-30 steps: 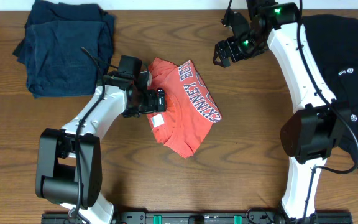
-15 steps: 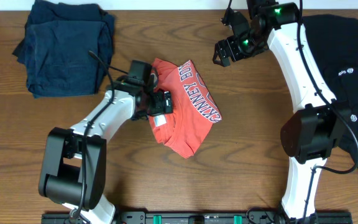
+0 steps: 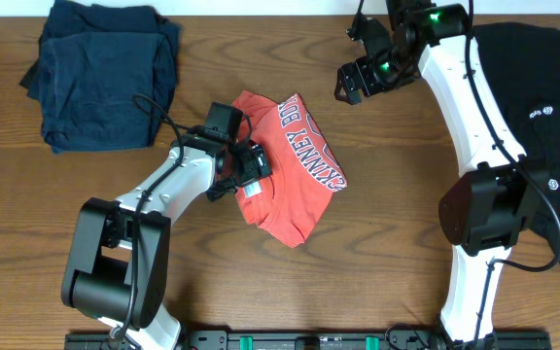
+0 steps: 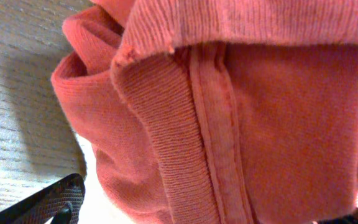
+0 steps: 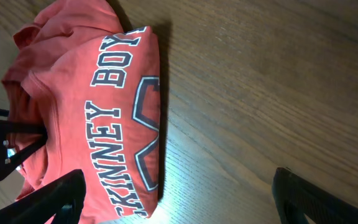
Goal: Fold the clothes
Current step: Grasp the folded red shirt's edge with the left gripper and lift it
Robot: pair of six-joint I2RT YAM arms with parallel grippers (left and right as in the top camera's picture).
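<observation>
The folded red T-shirt will be grabbed by the left gripper at its bunched ribbed edge, opposite the lettering, to be laid lettering-out on the dark blue stack.
A folded red T-shirt with dark and white "CKINNEY BOY" lettering lies mid-table. It also shows in the right wrist view. In the left wrist view its ribbed red fabric fills the frame. My left gripper is at the shirt's left edge, with its fingers spread wide and the bunched fabric between them. My right gripper is open and empty, and hovers above bare wood up and to the right of the shirt. Its fingers frame the shirt's right edge.
A stack of folded dark blue clothes sits at the back left. A black garment lies spread at the right edge, under the right arm. Bare wooden table surrounds the red shirt.
My left gripper has moved to the right, further onto the red shirt's left edge, and its arm has swung with it. The right arm has not moved.
</observation>
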